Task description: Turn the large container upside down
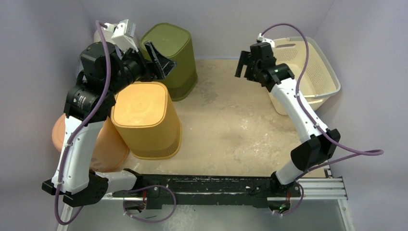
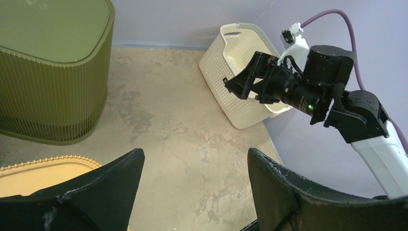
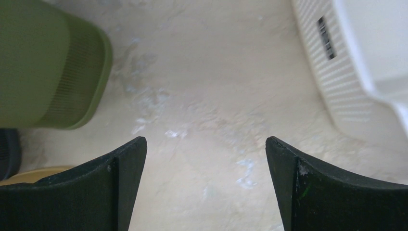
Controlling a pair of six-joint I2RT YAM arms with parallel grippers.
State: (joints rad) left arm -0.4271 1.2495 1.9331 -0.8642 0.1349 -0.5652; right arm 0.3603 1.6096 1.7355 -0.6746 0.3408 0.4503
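My right gripper grabs the large container by its rim above its labelled side (image 3: 351, 42) next, facing open table, to turn the container upside down.
The large container looks to be the cream perforated basket (image 1: 315, 67) at the back right, open side up and leaning toward the wall; it also shows in the left wrist view (image 2: 235, 62) and the right wrist view (image 3: 346, 72). My right gripper (image 1: 243, 65) hovers just left of the basket, open and empty (image 3: 206, 142), over bare table. My left gripper (image 1: 159, 60) hangs open and empty (image 2: 195, 156) at the back left, between the olive bin and the yellow bin.
An olive ribbed bin (image 1: 173, 53) stands upside down at the back. A yellow bin (image 1: 144, 115) stands upside down in front of it. An orange bin (image 1: 108, 149) lies behind my left arm. Purple walls enclose the table.
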